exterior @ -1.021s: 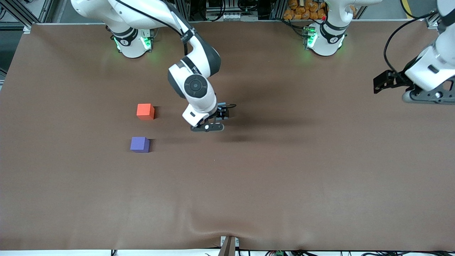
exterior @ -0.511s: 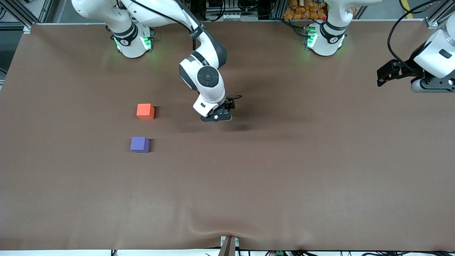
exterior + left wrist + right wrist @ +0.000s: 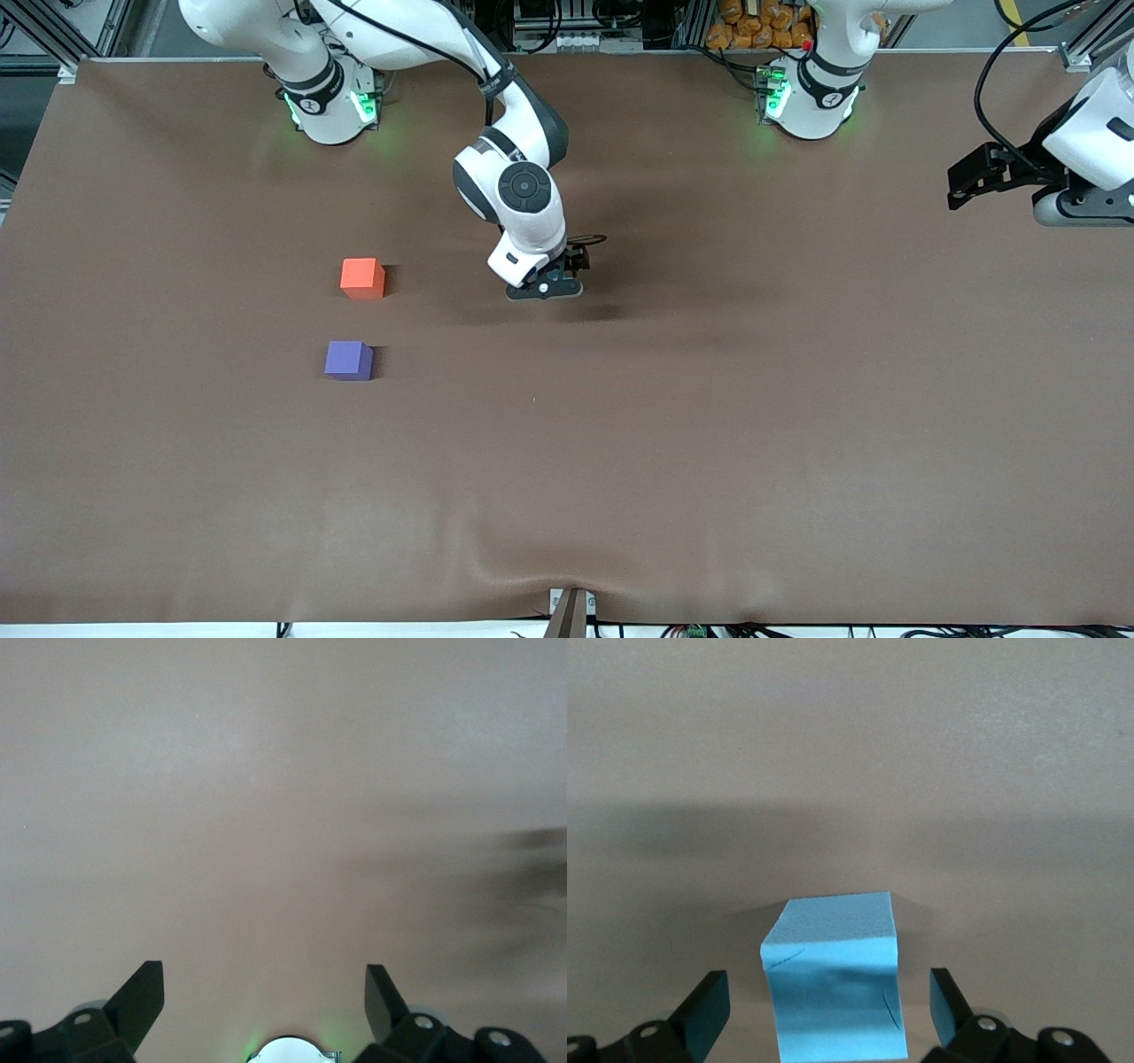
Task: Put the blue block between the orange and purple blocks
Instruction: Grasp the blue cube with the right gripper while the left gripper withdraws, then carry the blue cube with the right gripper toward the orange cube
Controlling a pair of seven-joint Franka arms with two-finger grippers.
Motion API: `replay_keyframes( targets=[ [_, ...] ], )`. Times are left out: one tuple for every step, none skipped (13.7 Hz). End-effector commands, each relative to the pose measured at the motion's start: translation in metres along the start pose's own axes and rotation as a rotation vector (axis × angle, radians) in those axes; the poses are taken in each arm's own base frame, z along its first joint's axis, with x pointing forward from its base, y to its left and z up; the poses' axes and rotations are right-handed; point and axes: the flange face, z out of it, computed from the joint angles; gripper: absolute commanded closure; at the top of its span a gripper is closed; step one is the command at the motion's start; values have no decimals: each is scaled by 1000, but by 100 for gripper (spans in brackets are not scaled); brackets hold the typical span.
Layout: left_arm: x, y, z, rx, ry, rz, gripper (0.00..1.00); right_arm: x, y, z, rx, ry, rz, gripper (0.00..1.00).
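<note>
My right gripper should set the light blue block (image 3: 837, 948) between the orange and purple blocks, so it needs to grab that block by its opposite sides next.
The orange block (image 3: 362, 277) and the purple block (image 3: 348, 361) sit apart on the brown table toward the right arm's end, the purple one nearer the front camera. My right gripper (image 3: 545, 291) is low over the table's middle, beside the orange block toward the left arm's end. In the right wrist view the light blue block (image 3: 837, 948) rests on the table between my right gripper's (image 3: 830, 988) open fingers, with a gap on each side. The front view hides the blue block under that hand. My left gripper (image 3: 1076, 211) waits open and empty at the left arm's end of the table.
A brown mat (image 3: 673, 425) covers the whole table. The left gripper (image 3: 264, 983) has only bare mat under it in the left wrist view. Both arm bases (image 3: 330, 106) stand along the table edge farthest from the front camera.
My right hand has shifted toward the left arm's end and away from the front camera. The left hand has drifted slightly toward the table's end. The orange and purple blocks have not moved.
</note>
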Motion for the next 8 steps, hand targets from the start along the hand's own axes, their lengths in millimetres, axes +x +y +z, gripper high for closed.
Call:
replay_keyframes(
  targets=[
    [-3, -8, -16, -16, 16, 2, 0, -4, -6, 15, -1, 27, 0, 0],
    [-1, -7, -19, -17, 23, 3, 0, -4, -7, 16, -2, 27, -2, 0],
    [-2, -8, -23, -20, 32, 2, 0, -5, -7, 16, -4, 25, -2, 0],
    [-2, -6, -25, -26, 38, 4, 0, -6, -7, 16, -7, 21, -3, 6],
    [-2, -6, -25, -26, 36, 7, 0, -5, -8, 14, -5, 22, -5, 42],
    [-2, -5, -26, -24, 38, 1, 0, -5, -8, 13, -5, 22, -8, 64],
    [-2, -6, -25, -26, 38, 1, 0, -1, -5, 12, -4, 22, -7, 84],
    [-2, -6, -25, -26, 38, 4, 0, 4, 0, 6, -10, 18, -4, 100]
  ],
)
